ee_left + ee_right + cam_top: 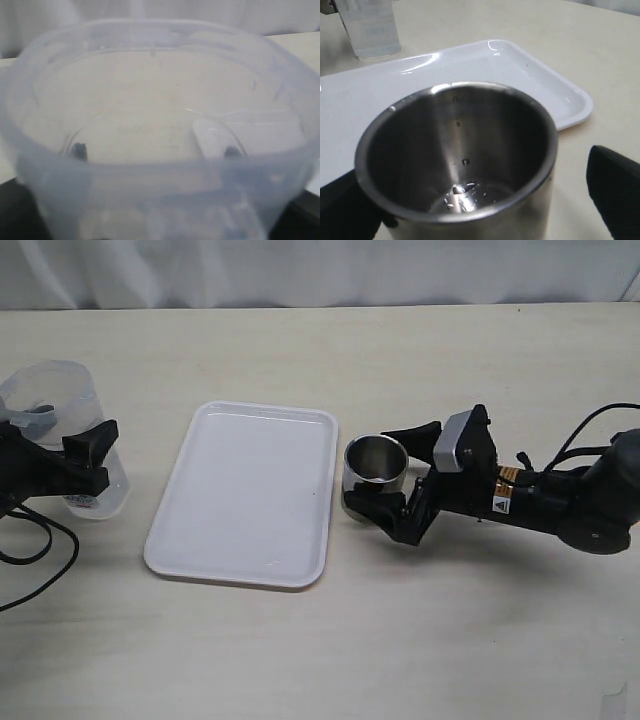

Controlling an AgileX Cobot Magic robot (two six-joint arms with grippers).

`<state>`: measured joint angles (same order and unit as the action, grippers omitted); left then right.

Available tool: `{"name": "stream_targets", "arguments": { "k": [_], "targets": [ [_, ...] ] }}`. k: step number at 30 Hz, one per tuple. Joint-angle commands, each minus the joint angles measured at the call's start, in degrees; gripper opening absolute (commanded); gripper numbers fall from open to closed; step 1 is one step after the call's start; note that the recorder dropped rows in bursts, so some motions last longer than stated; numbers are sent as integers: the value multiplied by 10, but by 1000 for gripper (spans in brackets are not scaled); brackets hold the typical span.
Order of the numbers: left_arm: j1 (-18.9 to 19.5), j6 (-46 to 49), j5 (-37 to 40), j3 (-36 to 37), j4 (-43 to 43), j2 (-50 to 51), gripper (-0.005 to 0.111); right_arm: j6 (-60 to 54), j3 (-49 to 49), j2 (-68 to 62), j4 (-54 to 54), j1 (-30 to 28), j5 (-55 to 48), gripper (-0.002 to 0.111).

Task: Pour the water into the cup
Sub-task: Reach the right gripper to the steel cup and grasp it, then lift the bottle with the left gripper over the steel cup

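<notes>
The right gripper should grab the cup by its outer side (366,498) next, which leaves the steel cup's opening (376,457) free to take the water.
The shiny steel cup (377,465) stands on the table just right of the tray. It fills the right wrist view (455,150), with a little shiny water (470,195) and droplets at its bottom. My right gripper (388,476) is open around the cup. One finger touches its side and the other finger (615,195) stands apart from it. My left gripper (95,458) is shut on the translucent plastic tumbler (60,430), which stands upright at the far left. The tumbler fills the left wrist view (160,125), and the fingertips (78,150) show through its wall.
A white rectangular tray (250,490) lies between the tumbler and the cup, and it also shows in the right wrist view (520,70). A black cable (40,540) trails on the table under the left arm. A white curtain lines the far edge.
</notes>
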<state>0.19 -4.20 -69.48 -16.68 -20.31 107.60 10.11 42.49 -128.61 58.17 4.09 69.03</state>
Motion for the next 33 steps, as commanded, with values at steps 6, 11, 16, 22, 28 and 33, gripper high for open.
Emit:
{"name": "stream_targets", "arguments": {
  "k": [6, 11, 16, 22, 28, 33],
  "targets": [
    [0, -2, -5, -19, -32, 0, 0, -36, 8, -13, 5, 20, 9, 97],
    [0, -2, -5, -19, -31, 0, 0, -35, 8, -13, -7, 20, 9, 97],
    [0, -2, -5, -22, -32, 0, 0, -35, 8, -13, -7, 20, 9, 97],
    [0, -2, -5, -22, -32, 0, 0, -35, 8, -13, -20, 20, 9, 97],
    [0, -2, -5, -22, -32, 0, 0, -35, 8, -13, -22, 20, 9, 86],
    [0, -3, -5, -24, -33, 0, 0, -35, 8, -13, -18, 20, 9, 55]
  ]
}}
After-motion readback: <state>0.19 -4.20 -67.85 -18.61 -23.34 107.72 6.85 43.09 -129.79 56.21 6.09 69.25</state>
